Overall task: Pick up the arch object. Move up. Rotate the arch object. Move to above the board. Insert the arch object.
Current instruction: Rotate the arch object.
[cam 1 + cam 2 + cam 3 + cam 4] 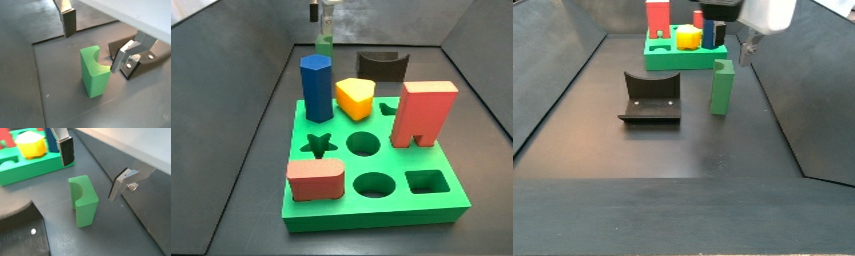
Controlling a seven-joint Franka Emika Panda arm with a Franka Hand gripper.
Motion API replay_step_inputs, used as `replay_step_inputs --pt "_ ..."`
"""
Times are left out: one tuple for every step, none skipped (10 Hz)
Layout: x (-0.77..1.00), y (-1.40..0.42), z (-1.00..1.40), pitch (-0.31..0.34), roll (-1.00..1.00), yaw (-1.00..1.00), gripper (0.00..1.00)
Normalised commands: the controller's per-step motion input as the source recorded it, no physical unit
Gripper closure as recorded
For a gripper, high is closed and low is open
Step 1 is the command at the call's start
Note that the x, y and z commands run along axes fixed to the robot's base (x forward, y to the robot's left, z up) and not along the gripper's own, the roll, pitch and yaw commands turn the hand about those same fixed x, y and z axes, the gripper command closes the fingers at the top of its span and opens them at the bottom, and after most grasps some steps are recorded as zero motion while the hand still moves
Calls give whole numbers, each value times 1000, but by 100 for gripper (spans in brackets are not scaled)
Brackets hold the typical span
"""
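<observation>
My gripper takes hold of the green arch object by its upper end [91, 54] beside the notch next, to insert the arch object into the board.
The arch object [93, 72] is a green block with a half-round notch, standing upright on the dark floor, and both wrist views show it [85, 205]. My gripper [93, 52] hangs open just above it, with one finger on each side and nothing between them. In one side view the arch [723, 88] stands beyond the board [331, 215], in the other in front of it, with the gripper [743, 48] over its top. The board [667, 60] is a bright green slab with star, circle and square holes.
The dark fixture [651, 97] stands beside the arch [325, 43]. On the board stand a blue prism [315, 90], a yellow piece [357, 98], a tall red block [422, 112] and a low red block [315, 180]. Grey walls enclose the floor.
</observation>
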Motion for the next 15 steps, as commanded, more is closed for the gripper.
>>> replay_step_inputs --pt "35 27 -31 -7 18 -1000 0" --pt "35 27 -31 -8 20 -1000 0" --pt "34 27 -31 -9 25 -798 0" --pt "34 27 -31 -9 25 -636 0" --pt "33 26 -32 -9 25 -372 0" --pt "33 26 -32 -8 25 -242 0" --pt "0 0 -1000 -8 25 -142 0" --pt "3 0 -1000 -12 25 -111 0" --pt "12 0 -1000 -23 19 -75 0" --pt "12 3 -976 -30 10 -60 0" --pt "14 6 -821 -37 0 -53 0" --pt "16 8 -663 -43 -10 -47 0" --pt "17 7 -457 -39 -25 -40 0" --pt "22 7 -301 -38 -35 -35 0" --pt "0 0 0 -34 -48 -28 100"
